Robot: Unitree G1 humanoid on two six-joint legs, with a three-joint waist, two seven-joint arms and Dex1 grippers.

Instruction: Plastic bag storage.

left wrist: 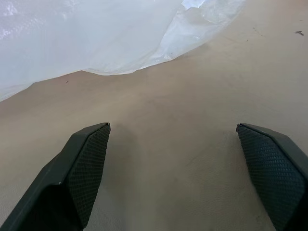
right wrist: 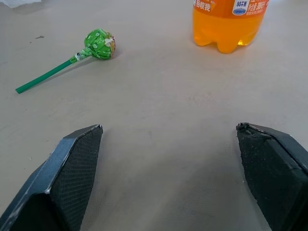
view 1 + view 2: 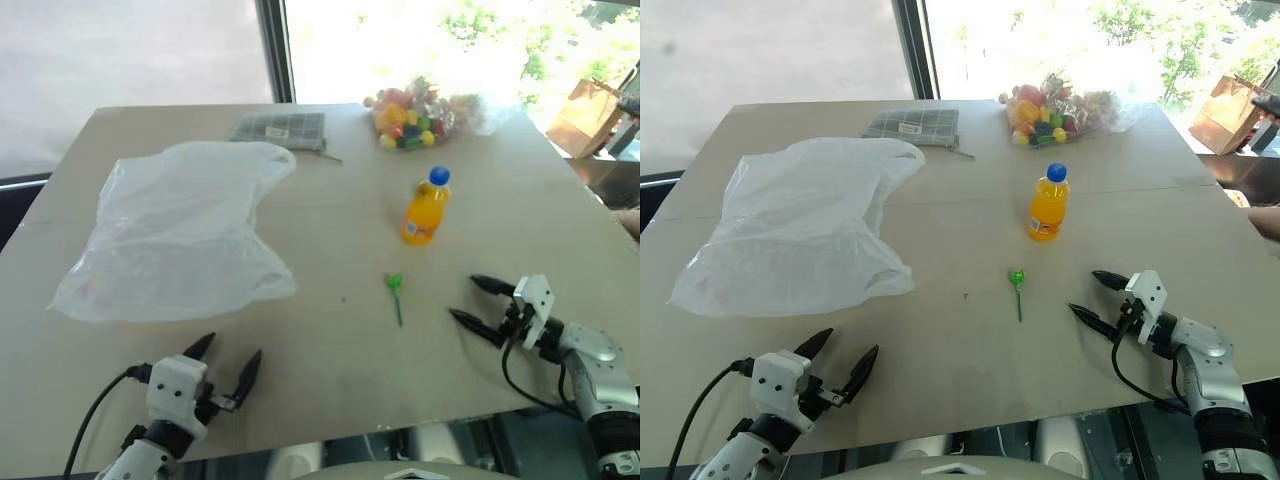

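Note:
Next, my left gripper grabs the plastic bag [image 3: 180,232] by its crumpled near corner [image 3: 286,288], since the bag is puffed up and that corner stands off the table.
The plastic bag [image 3: 180,232], large, thin and milky-white, lies puffed up and crumpled on the left half of the table. Its near edge [image 1: 96,43] lies just beyond my left fingers. My left gripper [image 3: 229,362] stands open over the table's front edge, a short way in front of the bag, with nothing between its fingers. At the front right my right gripper [image 3: 463,298] is open and empty too, pointing left toward a green lollipop [image 3: 396,293] and an orange drink bottle [image 3: 426,206].
A small clear bag of colourful sweets [image 3: 415,113] and a grey checked pouch [image 3: 280,128] lie at the table's far edge [image 3: 200,108]. Bare tabletop stretches between the plastic bag and the bottle. A brown paper bag [image 3: 585,115] stands off the table at far right.

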